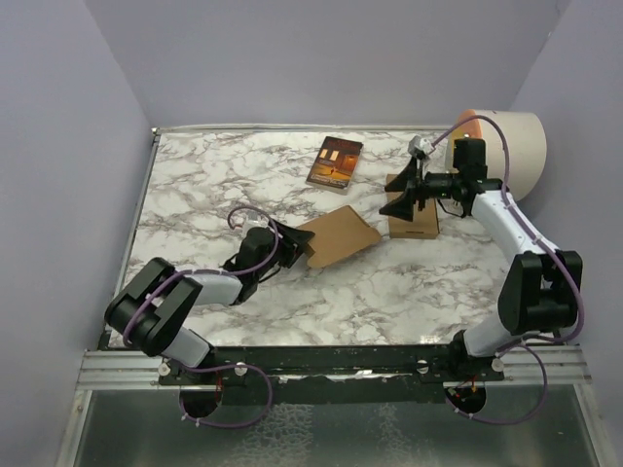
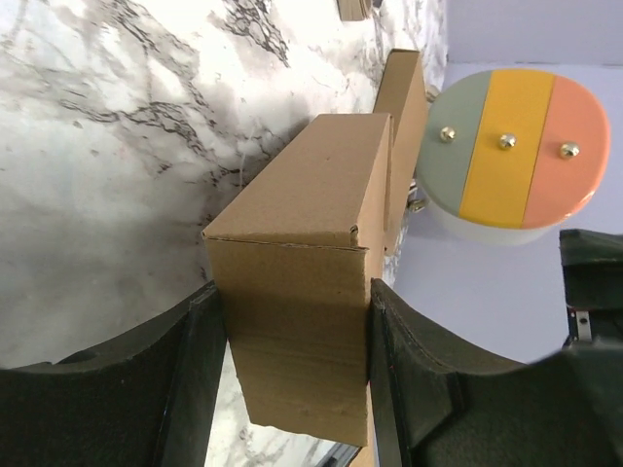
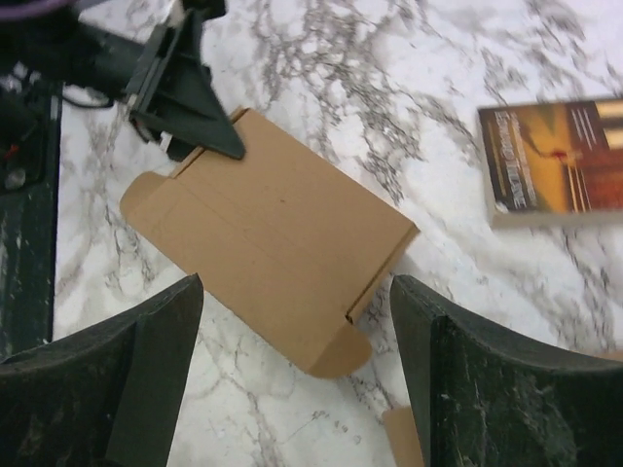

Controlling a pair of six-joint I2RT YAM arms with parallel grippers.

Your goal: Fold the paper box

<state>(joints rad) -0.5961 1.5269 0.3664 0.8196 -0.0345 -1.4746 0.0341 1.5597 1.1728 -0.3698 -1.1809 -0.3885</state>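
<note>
I will grip the paper box [image 1: 341,236] with my right gripper across its long near side, round the corner from my left gripper, to turn it for folding.
The paper box [image 1: 341,236] is a slim brown cardboard carton lying mid-table, with a rounded tab at one corner. My left gripper [image 1: 297,248] is shut on its near-left end. In the left wrist view the box [image 2: 302,282] fills the gap between the two dark fingers [image 2: 195,379] and both touch its sides. My right gripper [image 1: 399,199] hangs above the table to the box's right, open and holding nothing. In the right wrist view its fingers [image 3: 146,360] frame the box [image 3: 263,233] from above, and the left gripper [image 3: 185,97] shows at the box's far end.
A second brown carton [image 1: 414,222] lies under the right arm. Behind the box lies a dark red-brown book [image 1: 335,162] with a picture cover. A round striped tub [image 1: 506,146] stands at the back right corner. Purple walls close in the marble table [image 1: 214,185].
</note>
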